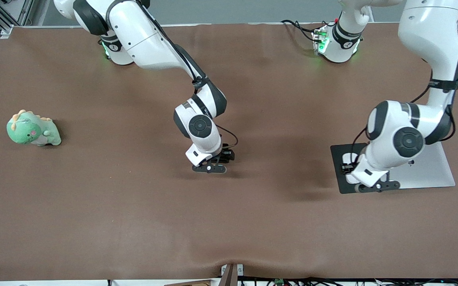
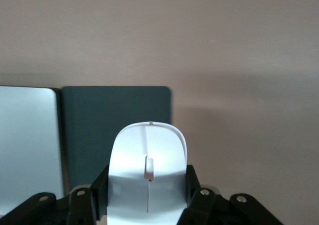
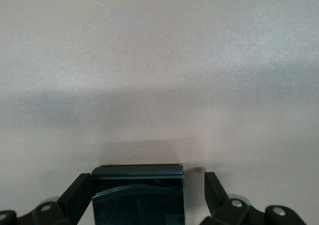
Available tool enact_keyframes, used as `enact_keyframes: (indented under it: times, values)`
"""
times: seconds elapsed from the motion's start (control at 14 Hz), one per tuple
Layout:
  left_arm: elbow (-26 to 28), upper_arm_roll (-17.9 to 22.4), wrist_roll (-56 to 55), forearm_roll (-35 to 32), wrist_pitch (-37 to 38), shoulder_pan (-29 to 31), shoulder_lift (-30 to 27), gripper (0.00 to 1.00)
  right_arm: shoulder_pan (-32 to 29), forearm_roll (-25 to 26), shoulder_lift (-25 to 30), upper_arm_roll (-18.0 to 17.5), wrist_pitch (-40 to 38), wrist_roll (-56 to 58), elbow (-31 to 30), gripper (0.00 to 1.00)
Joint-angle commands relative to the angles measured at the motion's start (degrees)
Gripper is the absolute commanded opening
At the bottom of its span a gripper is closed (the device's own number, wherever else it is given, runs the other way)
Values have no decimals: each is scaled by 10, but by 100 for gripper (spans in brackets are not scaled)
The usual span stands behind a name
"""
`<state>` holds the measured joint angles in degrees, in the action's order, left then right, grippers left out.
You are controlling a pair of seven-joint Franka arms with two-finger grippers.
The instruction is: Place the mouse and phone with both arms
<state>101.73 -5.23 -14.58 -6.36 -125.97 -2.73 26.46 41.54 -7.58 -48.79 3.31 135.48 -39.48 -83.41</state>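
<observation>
The left gripper needs to keep holding the white mouse (image 2: pixel 147 150) until it is lower, because the mouse is above the black pad (image 2: pixel 89 125), near the pad's edge, in the left wrist view.
The white mouse (image 2: pixel 148 145) sits between the fingers of my left gripper (image 2: pixel 148 176), which press on both of its sides. It is high over the flat black pad (image 2: pixel 114 115). In the front view the left gripper (image 1: pixel 349 170) is over that pad (image 1: pixel 338 176) at the left arm's end of the table, and the arm hides most of the mouse. The black folded phone (image 3: pixel 137 195) lies between the fingers of my right gripper (image 3: pixel 145 180). One finger is at its side and the other stands apart with a gap. The right gripper (image 1: pixel 224 157) is low at the middle of the table.
A closed silver laptop (image 1: pixel 431 167) lies beside the black pad and also shows in the left wrist view (image 2: pixel 27 145). A green plush dinosaur (image 1: pixel 33 129) sits at the right arm's end of the table. A brown cloth (image 1: pixel 133 218) covers the table.
</observation>
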Motion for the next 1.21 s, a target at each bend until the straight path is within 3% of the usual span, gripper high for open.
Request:
enact_keyframes:
  times: [0.0, 0.43, 1.14]
  values:
    - [53, -9, 49, -10, -46, 38, -21, 51, 7, 13, -15, 5, 1, -28, 17, 100]
    - [113, -9, 112, -9, -157, 79, 3, 52, 9, 12, -14, 4, 5, -32, 18, 100]
    - [119, -28, 99, 8, -175, 78, 26, 52, 16, 25, -19, 5, 6, -15, 32, 100]
